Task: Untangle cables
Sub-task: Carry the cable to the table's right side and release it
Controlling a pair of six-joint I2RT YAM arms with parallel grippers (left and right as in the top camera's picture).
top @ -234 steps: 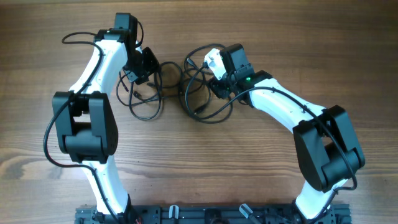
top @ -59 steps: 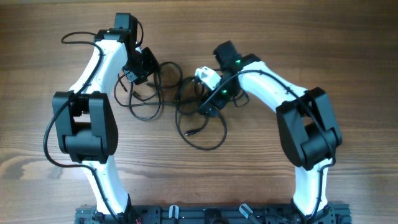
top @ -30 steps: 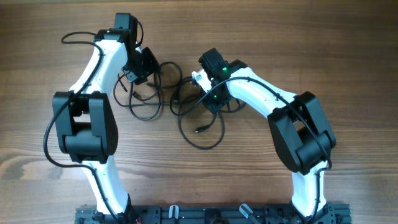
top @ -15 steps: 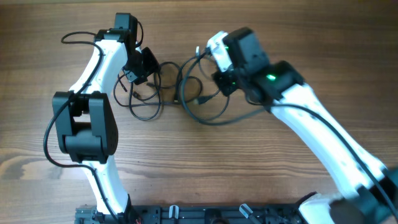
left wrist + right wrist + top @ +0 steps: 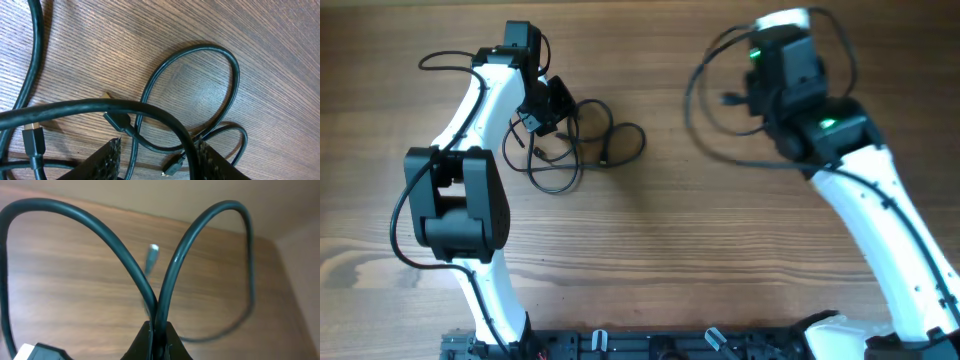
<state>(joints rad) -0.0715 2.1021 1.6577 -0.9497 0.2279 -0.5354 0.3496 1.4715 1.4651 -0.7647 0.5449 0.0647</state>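
My left gripper grabs the cable bundle by pieces of cable (image 5: 537,138) (image 5: 172,148) opposite its small loop next. This leaves the loop free for my right gripper to untangle.
A bundle of black cables (image 5: 572,150) lies on the wooden table, with one small loop (image 5: 625,140) reaching right. My left gripper (image 5: 558,112) sits low over its left part. In the left wrist view its fingers (image 5: 107,160) stand apart, the left gripper (image 5: 157,162) is open, and cable strands (image 5: 150,112) and a plug (image 5: 172,165) lie between them. My right gripper (image 5: 767,105) is raised high at the right. The right gripper (image 5: 159,330) is shut on two strands of one cable (image 5: 125,255). That cable (image 5: 692,95) hangs in blurred loops, its plug end (image 5: 151,255) dangling.
A thicker black wire (image 5: 445,60) curls off the left arm at the far left. The arms' mounting rail (image 5: 650,345) runs along the near table edge. Bare wood (image 5: 650,240) shows between the two arms.
My right arm has swung up and to the right with one cable, pulling it out of the bundle and off the table. The left arm and gripper have not moved.
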